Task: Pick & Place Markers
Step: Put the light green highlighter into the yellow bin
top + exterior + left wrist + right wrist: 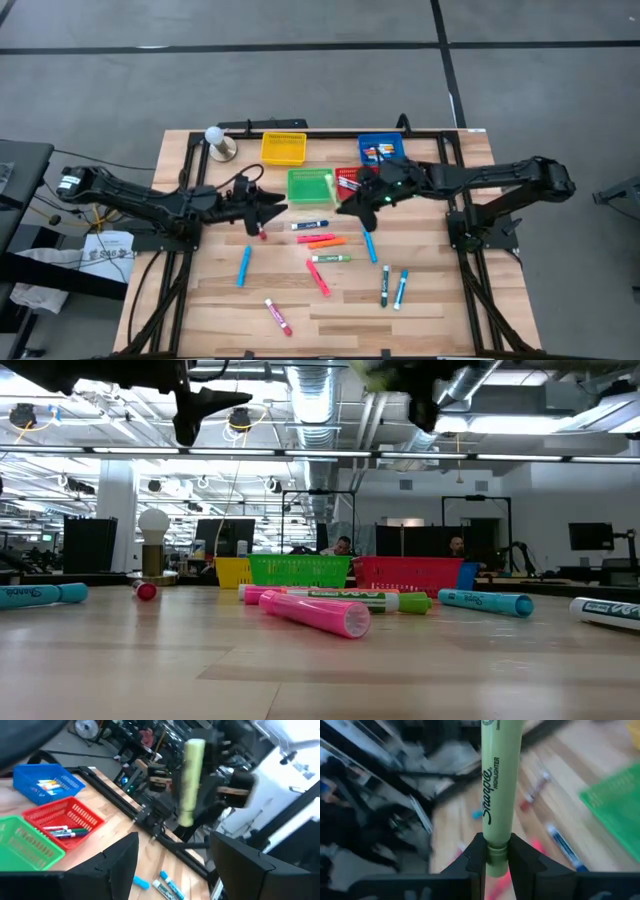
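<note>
My left gripper takes the yellow-green highlighter from my right gripper by the highlighter's loose end [328, 179] [194, 749] next.
My right gripper [352, 203] hovers over the table's middle, near the red basket [347, 180], and is shut on a yellow-green highlighter [497, 795]. That highlighter also shows in the left wrist view [191, 780]. My left gripper [268, 210] is open and empty, raised off the wood just left of the green basket [310, 186]. Several markers lie flat on the table: blue [244, 265], pink [278, 316], orange [328, 242], green [385, 285]. More markers lie in the red basket [65, 831] and the blue basket [47, 785]. My right gripper pinches the highlighter at one end [496, 854] between its two fingers. The pen runs crosswise to the fingers and juts far up above them. It is lifted clear of the table.
Four mesh baskets stand toward the far edge: yellow [283, 148], blue [381, 150], green and red. A round white bulb on a base [216, 140] sits at the far left. Black frame rails [330, 132] edge the table. Bare wood lies near the front edge.
</note>
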You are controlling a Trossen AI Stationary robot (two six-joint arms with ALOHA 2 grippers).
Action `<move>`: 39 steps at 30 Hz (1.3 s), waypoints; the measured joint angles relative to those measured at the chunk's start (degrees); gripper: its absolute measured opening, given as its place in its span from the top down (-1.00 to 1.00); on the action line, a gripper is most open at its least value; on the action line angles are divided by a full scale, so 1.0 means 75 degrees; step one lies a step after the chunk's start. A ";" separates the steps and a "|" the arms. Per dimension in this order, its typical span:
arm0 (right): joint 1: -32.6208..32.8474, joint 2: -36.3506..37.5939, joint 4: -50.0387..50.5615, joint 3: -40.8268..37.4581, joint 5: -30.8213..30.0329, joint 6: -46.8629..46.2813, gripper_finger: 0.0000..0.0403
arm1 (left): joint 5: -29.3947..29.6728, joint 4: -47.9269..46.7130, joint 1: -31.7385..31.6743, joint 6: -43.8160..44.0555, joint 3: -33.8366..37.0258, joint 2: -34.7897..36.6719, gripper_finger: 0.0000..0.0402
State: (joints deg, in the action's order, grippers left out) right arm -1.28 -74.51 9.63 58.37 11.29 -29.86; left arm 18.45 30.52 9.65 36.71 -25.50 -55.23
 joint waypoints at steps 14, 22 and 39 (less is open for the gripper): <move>-0.0504 -0.2213 -0.2053 0.1039 0.2223 -0.0900 0.77 | -0.0290 0.1212 -0.0322 -0.0184 0.0004 -0.0498 -0.21; -0.0621 -0.3272 -0.2557 0.1842 0.3121 -0.1230 0.77 | -0.0294 0.1559 -0.0357 -0.0292 -0.0010 -0.0840 -0.21; -0.0772 -0.3744 -0.2400 0.2355 0.3471 -0.1217 0.77 | -0.0752 0.1839 -0.0754 -0.0402 -0.0009 -0.0984 0.30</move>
State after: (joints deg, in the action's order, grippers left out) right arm -7.07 -102.59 -8.37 76.03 37.32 -38.99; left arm 12.81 44.31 3.99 33.69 -25.56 -62.61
